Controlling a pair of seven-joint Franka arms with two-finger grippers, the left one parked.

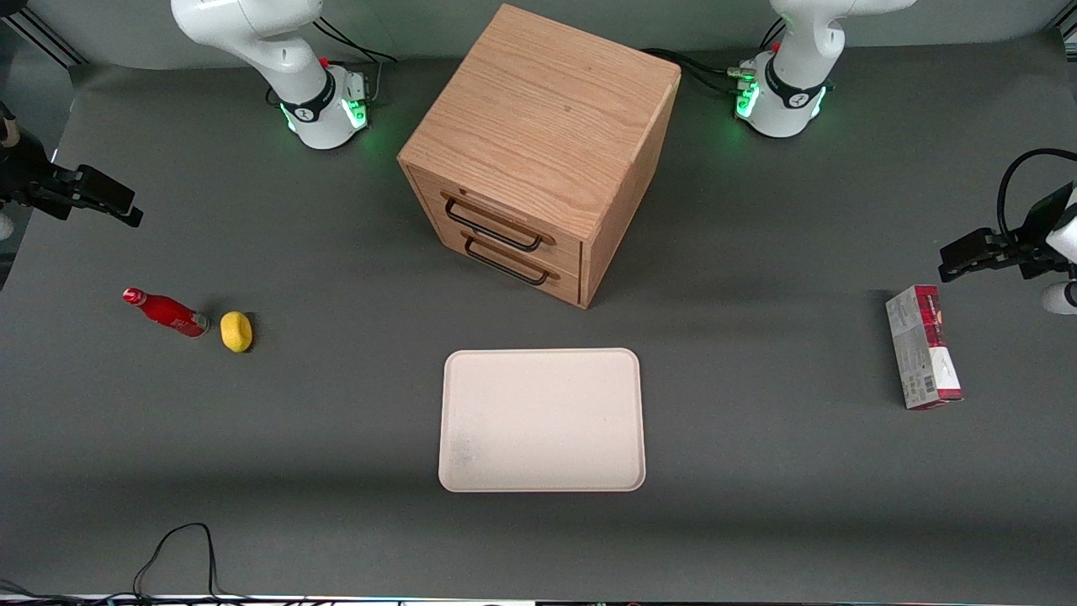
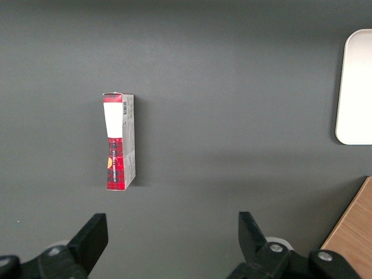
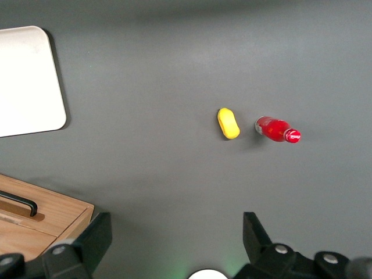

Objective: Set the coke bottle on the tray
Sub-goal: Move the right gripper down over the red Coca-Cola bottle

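The robot should next grab the coke bottle by its capped neck (image 1: 140, 299) with the right gripper. Then the coke bottle can go on the tray (image 1: 542, 421).
The coke bottle (image 1: 166, 310) lies on its side on the grey table, toward the working arm's end, with its red cap pointing away from the yellow lump beside it. The wrist view also shows the coke bottle (image 3: 277, 129), well apart from my fingers. My right gripper (image 1: 126, 210) hangs above the table, farther from the front camera than the bottle. It is open, and in the wrist view the gripper (image 3: 174, 235) has nothing between its fingers. The cream-white tray (image 1: 542, 421) lies bare near the table's middle, in front of the cabinet. Two corners of the tray (image 3: 26, 81) show in the wrist view.
A yellow lemon-like lump (image 1: 236, 331) lies right beside the bottle's base, between it and the tray. A wooden two-drawer cabinet (image 1: 538, 143) stands farther back than the tray. A red-and-white carton (image 1: 923, 345) lies toward the parked arm's end.
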